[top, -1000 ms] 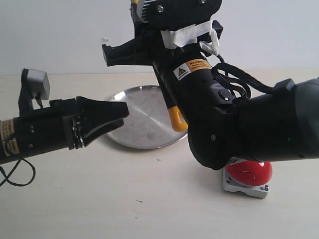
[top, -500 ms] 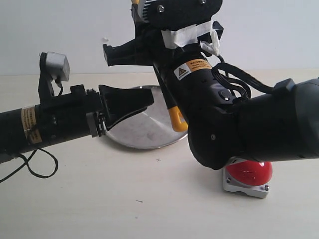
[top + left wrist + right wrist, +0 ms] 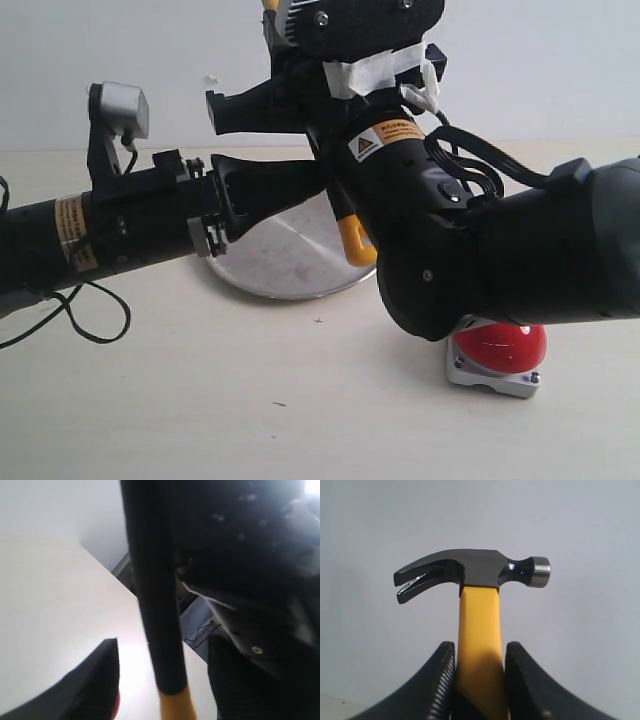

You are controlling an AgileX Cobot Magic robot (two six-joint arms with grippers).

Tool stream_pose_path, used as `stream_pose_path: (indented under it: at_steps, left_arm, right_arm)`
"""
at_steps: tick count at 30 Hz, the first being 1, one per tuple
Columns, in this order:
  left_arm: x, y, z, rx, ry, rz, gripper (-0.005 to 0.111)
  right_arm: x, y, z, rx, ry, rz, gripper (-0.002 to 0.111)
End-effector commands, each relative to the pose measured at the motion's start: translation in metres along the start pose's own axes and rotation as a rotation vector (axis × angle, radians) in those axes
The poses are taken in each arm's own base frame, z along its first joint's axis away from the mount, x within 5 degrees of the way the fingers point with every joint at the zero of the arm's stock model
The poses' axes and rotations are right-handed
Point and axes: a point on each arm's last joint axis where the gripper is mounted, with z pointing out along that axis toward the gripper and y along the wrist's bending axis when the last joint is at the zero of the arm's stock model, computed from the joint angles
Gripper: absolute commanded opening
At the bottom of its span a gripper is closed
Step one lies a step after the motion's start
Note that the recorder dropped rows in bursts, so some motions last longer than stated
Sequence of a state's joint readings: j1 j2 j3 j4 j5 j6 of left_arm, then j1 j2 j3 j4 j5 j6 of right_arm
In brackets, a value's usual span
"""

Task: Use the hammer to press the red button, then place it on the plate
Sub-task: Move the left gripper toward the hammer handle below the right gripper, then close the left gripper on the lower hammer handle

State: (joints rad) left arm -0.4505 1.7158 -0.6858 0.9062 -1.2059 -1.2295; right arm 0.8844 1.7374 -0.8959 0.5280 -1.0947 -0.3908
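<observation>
The hammer's head is to stay free to press the red button (image 3: 503,346). So I should next grab the hammer by its black handle (image 3: 341,202) with my left gripper.
My right gripper (image 3: 479,655) is shut on the yellow neck of the hammer (image 3: 470,572) and holds it upright, dark head on top. In the exterior view the hammer's yellow looped end (image 3: 356,242) hangs down over the silver plate (image 3: 285,262). My left gripper (image 3: 312,178) reaches in from the left at handle height. It is open in the left wrist view, with the black handle (image 3: 155,605) standing between its fingers (image 3: 95,680) and gaps on both sides. The red button (image 3: 503,346) sits on its silver base at the front right, partly hidden by the right arm.
The bulky right arm (image 3: 480,250) fills the middle and right of the exterior view, above the button. The beige table (image 3: 200,400) lies below, with a white wall behind. A black cable (image 3: 95,325) hangs under the left arm.
My left arm has moved right and upward, from beside the plate to the hammer handle, and its open fingers now straddle the handle. The right arm and hammer have stayed still.
</observation>
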Motion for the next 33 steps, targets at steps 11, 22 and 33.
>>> stream_pose_path:
  at_steps: [11, 22, 33]
  left_arm:
    - [-0.004, -0.008, 0.018, -0.026, -0.05, 0.035, 0.053]
    - [0.003, -0.007, 0.025, -0.101, -0.039, 0.064, 0.053]
    - [0.0, -0.004, 0.024, -0.135, -0.065, 0.05, 0.048]
  right_arm:
    - [-0.015, 0.0, 0.003, 0.0, -0.093, 0.025, 0.0]
    - [-0.015, 0.0, 0.003, -0.009, -0.088, 0.084, 0.0]
    - [-0.015, 0.001, 0.003, -0.012, -0.089, 0.078, 0.0]
